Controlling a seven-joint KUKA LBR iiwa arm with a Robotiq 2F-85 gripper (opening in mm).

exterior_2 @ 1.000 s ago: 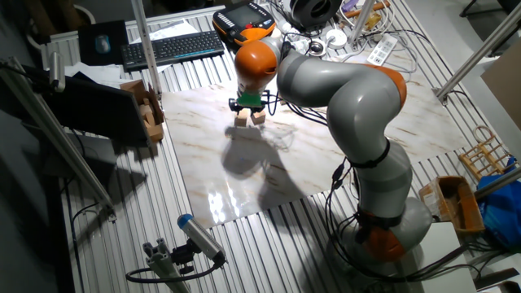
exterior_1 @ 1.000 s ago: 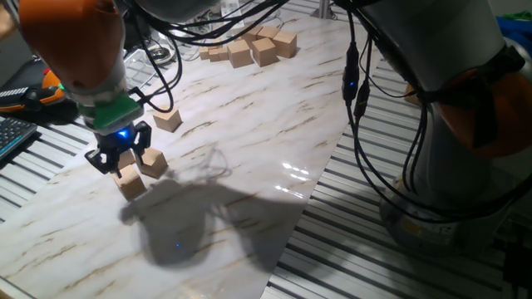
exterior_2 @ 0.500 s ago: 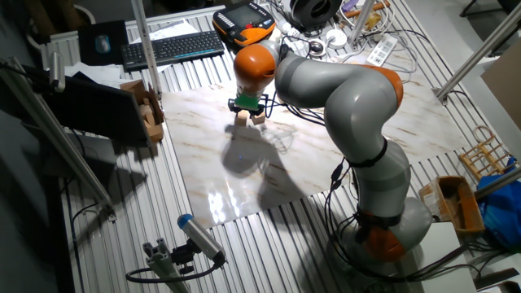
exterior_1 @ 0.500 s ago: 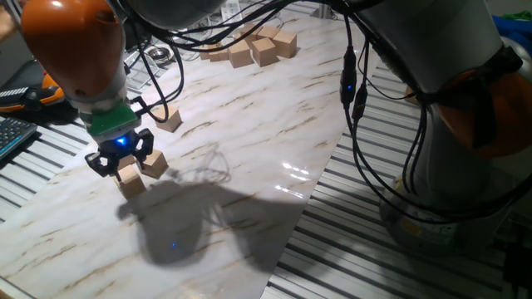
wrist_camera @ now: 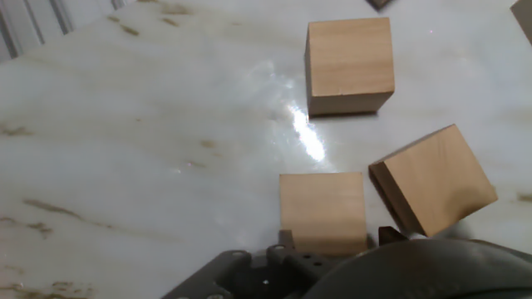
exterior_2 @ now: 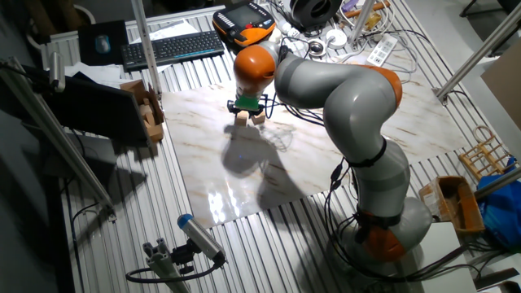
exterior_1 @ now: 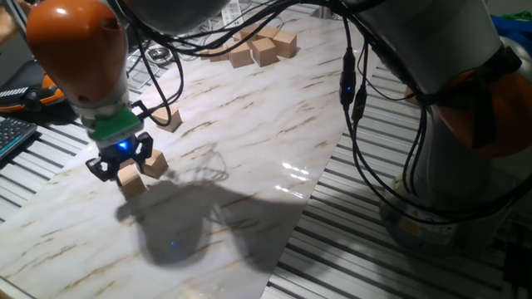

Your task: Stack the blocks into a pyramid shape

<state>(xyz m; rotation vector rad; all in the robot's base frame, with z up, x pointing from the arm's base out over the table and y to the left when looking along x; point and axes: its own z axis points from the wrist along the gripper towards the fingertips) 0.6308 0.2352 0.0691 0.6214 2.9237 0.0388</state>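
The nearest tan wooden block is for the pyramid's base row, so the gripper will take hold of it by two opposite sides next.
Three tan wooden blocks lie singly on the marble board. My gripper (exterior_1: 121, 163) (exterior_2: 243, 115) is low over the nearest block (exterior_1: 130, 178) (wrist_camera: 322, 211), its fingers part open on either side of it, not yet holding it. A second block (exterior_1: 155, 163) (wrist_camera: 432, 179) lies skewed just to the right, nearly touching the first. The third block (exterior_1: 169, 120) (wrist_camera: 349, 65) sits a little farther off. A loose cluster of several more blocks (exterior_1: 258, 46) lies at the board's far end. No pyramid shape is in view.
The marble board (exterior_1: 249, 149) rests on a slatted metal table (exterior_1: 349, 249). A keyboard (exterior_1: 10, 133) and an orange pendant (exterior_1: 46, 87) lie at the left, with cables behind. My arm's base (exterior_1: 465, 166) stands at the right. A wooden rack (exterior_2: 146, 110) stands beside the board.
My gripper has sunk slightly lower around the nearest block. The blocks have not moved.
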